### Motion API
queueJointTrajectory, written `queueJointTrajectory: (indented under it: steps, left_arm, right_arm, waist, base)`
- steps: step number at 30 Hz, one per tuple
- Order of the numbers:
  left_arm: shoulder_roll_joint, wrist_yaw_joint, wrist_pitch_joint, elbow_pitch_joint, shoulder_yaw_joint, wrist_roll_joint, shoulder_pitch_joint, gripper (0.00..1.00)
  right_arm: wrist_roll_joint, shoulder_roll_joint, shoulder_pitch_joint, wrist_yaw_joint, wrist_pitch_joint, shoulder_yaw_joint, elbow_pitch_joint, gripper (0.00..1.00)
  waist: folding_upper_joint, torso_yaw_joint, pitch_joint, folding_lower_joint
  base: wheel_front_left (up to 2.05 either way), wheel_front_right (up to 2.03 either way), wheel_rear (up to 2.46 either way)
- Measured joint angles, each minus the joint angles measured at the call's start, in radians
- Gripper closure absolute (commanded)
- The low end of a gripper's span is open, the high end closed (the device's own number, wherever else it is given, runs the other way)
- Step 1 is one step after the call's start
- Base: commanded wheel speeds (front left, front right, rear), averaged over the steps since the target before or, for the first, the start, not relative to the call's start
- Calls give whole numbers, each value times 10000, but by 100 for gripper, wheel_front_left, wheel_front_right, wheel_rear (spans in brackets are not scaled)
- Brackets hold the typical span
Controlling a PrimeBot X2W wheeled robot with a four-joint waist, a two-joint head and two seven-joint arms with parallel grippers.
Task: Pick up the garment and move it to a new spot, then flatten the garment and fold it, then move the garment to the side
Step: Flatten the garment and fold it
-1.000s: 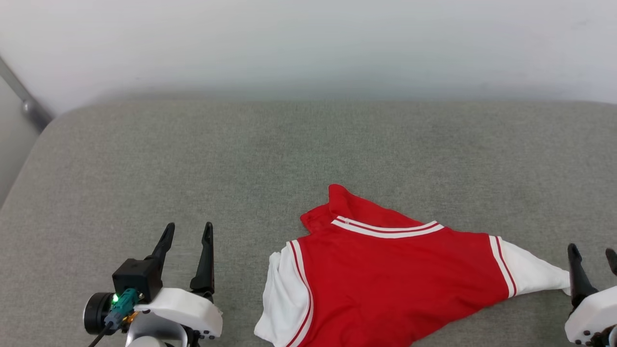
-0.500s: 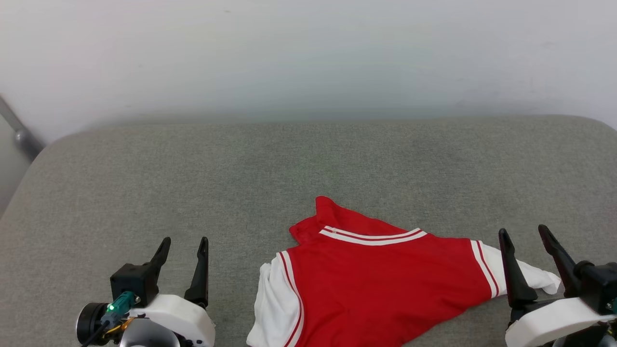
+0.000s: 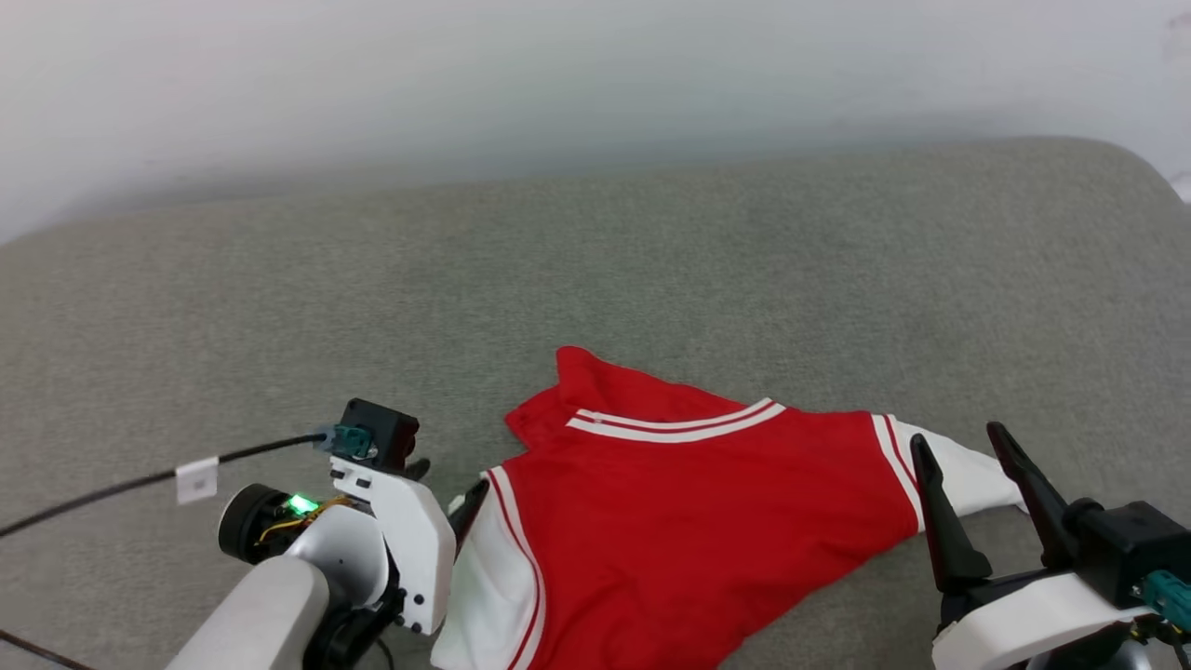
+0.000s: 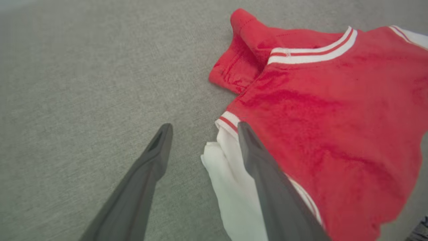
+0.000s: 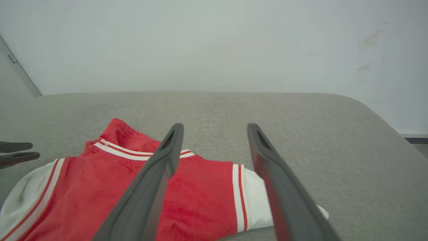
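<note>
Next, the left gripper grabs the garment by the bunched white sleeve fold [image 4: 222, 154] beside the striped seam, since the red body lies flat on the cushion.
The garment [image 3: 698, 521], a red jersey with white sleeves and striped trim, lies spread on the grey cushion, its neckline toward the wall and one red flap folded out at the collar. My left gripper [image 3: 445, 484] is open at its left white sleeve [image 4: 227, 167], one finger over the sleeve seam and the other over bare cushion; the left gripper [image 4: 204, 127] holds nothing. My right gripper [image 3: 958, 437] stands open above the right white sleeve [image 5: 255, 197], and the right gripper [image 5: 215, 127] is empty too. The garment [image 5: 100, 187] shows no print.
The grey cushion [image 3: 595, 279] runs back to a white wall and rounds off at its right end [image 3: 1144, 177]. A black cable with a white tag [image 3: 197, 479] trails left from my left wrist. Bare cushion lies left of and behind the garment.
The head camera has turned, shifting the whole picture. My left gripper has swung right and down to the left sleeve. My right gripper has come in over the right sleeve.
</note>
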Motion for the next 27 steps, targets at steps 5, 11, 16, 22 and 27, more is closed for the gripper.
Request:
queueJointTrajectory:
  steps: [5,11,16,22,27]
  left_arm:
    - [435,-305,1885,245,-255,-552,-184,0]
    - [729,-380,3622,134,-489,-1055,-407,37]
    - [769,-288,3875,-113,-529,-1120,-418,100]
    - [522,79,2637,-290,-410,-780,-147,100]
    - [414,428,1647,-723,-100,-550,-109,100]
  right_arm:
    - [-29,10,-226,0,-27,213,146,0]
    - [-21,12,-555,0,-138,366,322,0]
    - [77,-12,-730,0,-165,324,493,0]
    - [468,-140,-760,2,477,-50,792,0]
    - [1204,-658,-916,0,1985,-876,1469,0]
  waist:
    - [0,-350,406,0]
    - [0,-659,859,0]
    - [0,-753,1043,0]
    - [0,-512,903,0]
    - [0,-216,757,0]
  base:
    - [0,0,0]
    - [0,0,0]
    - [0,0,0]
    - [0,0,0]
    - [0,0,0]
